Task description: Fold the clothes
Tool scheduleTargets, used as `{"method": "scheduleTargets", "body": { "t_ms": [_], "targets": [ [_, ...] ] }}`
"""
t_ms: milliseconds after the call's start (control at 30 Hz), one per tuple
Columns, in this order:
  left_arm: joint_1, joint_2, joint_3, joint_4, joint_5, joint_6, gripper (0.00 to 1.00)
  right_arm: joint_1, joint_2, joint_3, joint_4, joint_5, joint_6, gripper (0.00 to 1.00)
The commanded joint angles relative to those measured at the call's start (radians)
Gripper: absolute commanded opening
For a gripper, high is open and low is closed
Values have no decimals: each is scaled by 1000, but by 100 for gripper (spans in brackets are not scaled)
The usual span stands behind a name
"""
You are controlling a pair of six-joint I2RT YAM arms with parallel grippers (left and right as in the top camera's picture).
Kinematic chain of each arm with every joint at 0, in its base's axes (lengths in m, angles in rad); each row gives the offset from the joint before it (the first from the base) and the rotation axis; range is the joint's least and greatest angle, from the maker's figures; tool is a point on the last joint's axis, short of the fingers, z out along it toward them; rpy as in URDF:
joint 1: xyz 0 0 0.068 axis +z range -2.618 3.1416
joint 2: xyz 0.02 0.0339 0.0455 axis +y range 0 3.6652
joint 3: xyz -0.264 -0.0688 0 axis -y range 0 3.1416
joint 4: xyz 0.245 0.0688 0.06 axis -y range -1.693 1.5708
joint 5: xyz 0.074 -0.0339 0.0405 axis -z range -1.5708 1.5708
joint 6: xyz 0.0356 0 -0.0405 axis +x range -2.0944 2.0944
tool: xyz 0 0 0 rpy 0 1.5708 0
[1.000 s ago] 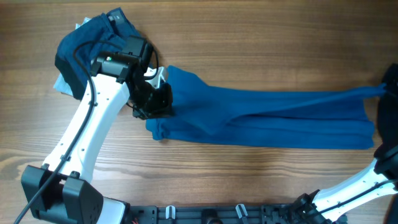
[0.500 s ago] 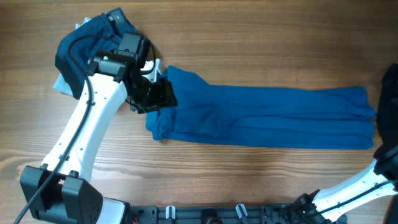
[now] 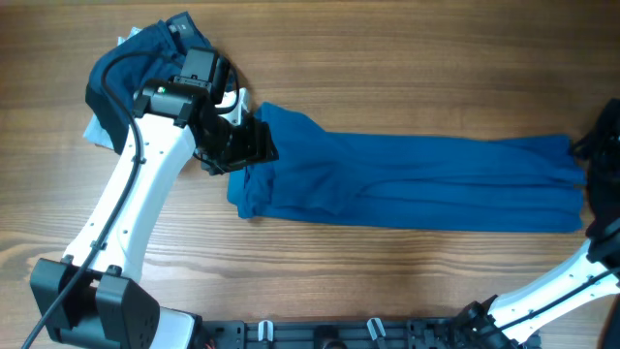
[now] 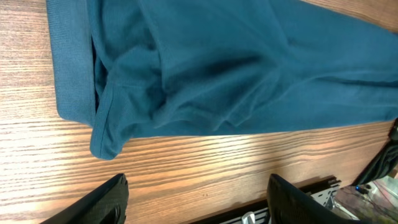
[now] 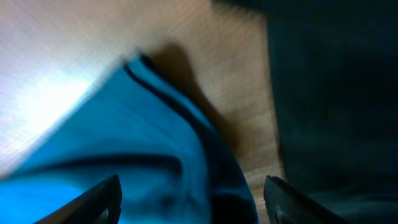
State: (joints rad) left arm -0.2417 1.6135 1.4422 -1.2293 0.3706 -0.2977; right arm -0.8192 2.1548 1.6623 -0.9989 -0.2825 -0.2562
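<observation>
My right gripper takes hold of the cobalt-blue shirt (image 3: 407,184) by its end opposite its ribbed edge next, to fold that end of the shirt inward.
The clothes in play are a cobalt-blue shirt (image 3: 407,184), stretched out long and flat across the table from left to right. My left gripper (image 3: 237,145) hovers at the shirt's left end. In the left wrist view this gripper (image 4: 199,205) is open over bare wood, with the shirt's ribbed edge (image 4: 74,68) just beyond its fingertips. My right gripper (image 3: 593,147) is at the shirt's right end, at the frame's edge. The right wrist view is blurred; there the gripper (image 5: 193,205) stands open above the blue cloth (image 5: 124,143), holding nothing.
A heap of other clothes, dark denim (image 3: 136,63) over a pale blue piece (image 3: 97,131), lies at the back left behind my left arm (image 3: 136,213). A dark shape (image 5: 329,93) fills the right of the right wrist view. The black rail (image 3: 368,334) runs along the table's front edge.
Both grippers have opened and let go of the shirt. Its raised right end has dropped flat onto the table. The left gripper has drawn back slightly up and left.
</observation>
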Motion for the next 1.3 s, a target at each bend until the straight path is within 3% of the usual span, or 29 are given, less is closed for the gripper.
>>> {"method": "scheduleTargets", "body": {
  "t_ms": [0, 200, 267, 333, 367, 400, 433, 700, 800, 933, 1100, 1267],
  "targets": [
    [5, -18, 11, 18, -6, 2, 73, 0, 35, -66, -15, 85, -70, 74],
    [5, -18, 11, 60, -6, 2, 81, -10, 35, -185, 4, 117, -153, 75],
    [5, -17, 11, 64, -6, 3, 82, -11, 35, -226, 35, 125, -153, 71],
    [5, -16, 11, 67, -19, 2, 82, -10, 35, -250, 54, 83, -168, 59],
    [5, -14, 11, 70, -32, 2, 83, -11, 35, -257, 59, 51, -180, 44],
    [5, -14, 11, 72, -36, 2, 84, -11, 35, -260, 61, 7, -189, 15],
    [5, -14, 11, 74, -36, 2, 85, -10, 35, -260, 64, -17, -188, 6],
    [5, -14, 11, 78, -36, 2, 85, -11, -3, -184, 32, -147, -114, 4],
    [5, -14, 11, 78, -36, 2, 86, -9, -104, -92, 13, -138, 35, 4],
    [5, -14, 11, 78, -36, 2, 85, 21, -243, -84, 27, -138, 111, 4],
    [5, -14, 11, 78, -42, 3, 85, 171, -397, -84, -31, -98, 156, 4],
    [5, -14, 11, 77, -51, 3, 84, 398, -412, -90, -170, 30, 207, 4]
  ]
}}
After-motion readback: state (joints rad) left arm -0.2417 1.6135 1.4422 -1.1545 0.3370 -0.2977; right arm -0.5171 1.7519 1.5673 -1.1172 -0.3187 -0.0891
